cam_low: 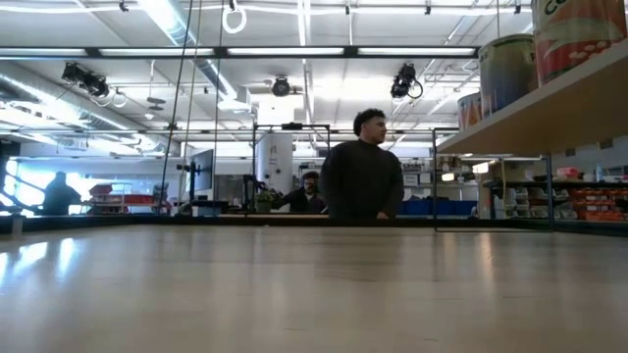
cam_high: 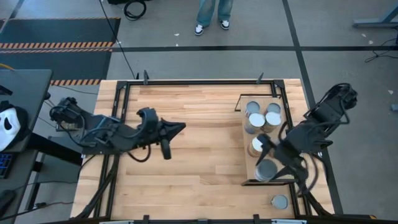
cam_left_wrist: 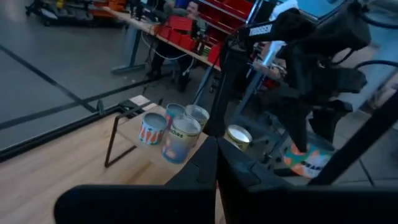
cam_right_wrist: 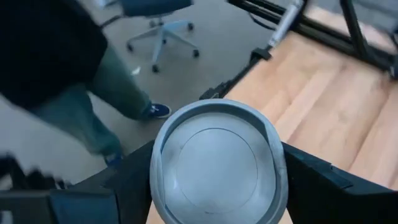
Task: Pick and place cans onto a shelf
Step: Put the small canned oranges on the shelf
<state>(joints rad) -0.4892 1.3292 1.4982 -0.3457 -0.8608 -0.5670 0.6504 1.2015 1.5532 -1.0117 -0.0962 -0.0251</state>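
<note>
The robot should lower the grey-topped can (cam_high: 266,169) before its right gripper lets go: the can looks larger than the standing cans and is above the shelf's near end (cam_high: 250,175).
The shelf (cam_high: 250,155) is a narrow light-wood board in a black frame at the table's right. Several cans stand on it, such as one at its far end (cam_high: 255,121) and one at its middle (cam_high: 258,144). The left wrist view shows them too (cam_left_wrist: 180,138). Another can (cam_high: 280,201) stands on the tabletop by the near right corner. My right gripper (cam_high: 267,168) is shut on a grey-topped can (cam_right_wrist: 217,162) over the shelf's near end. My left gripper (cam_high: 179,128) is shut and empty above the table's left half, pointing toward the shelf. My right gripper pinches the can's round side wall (cam_right_wrist: 157,177) between its two fingers (cam_right_wrist: 124,180), one on each opposite side. It comes from the table's right side, slanting down. The can's grey top faces up. Whether its base rests on the shelf cannot be told.
A black frame (cam_high: 186,81) runs around the tabletop's edges. A person (cam_low: 361,176) stands beyond the far edge. The bare wood between my left gripper and the shelf (cam_high: 211,155) holds nothing.
</note>
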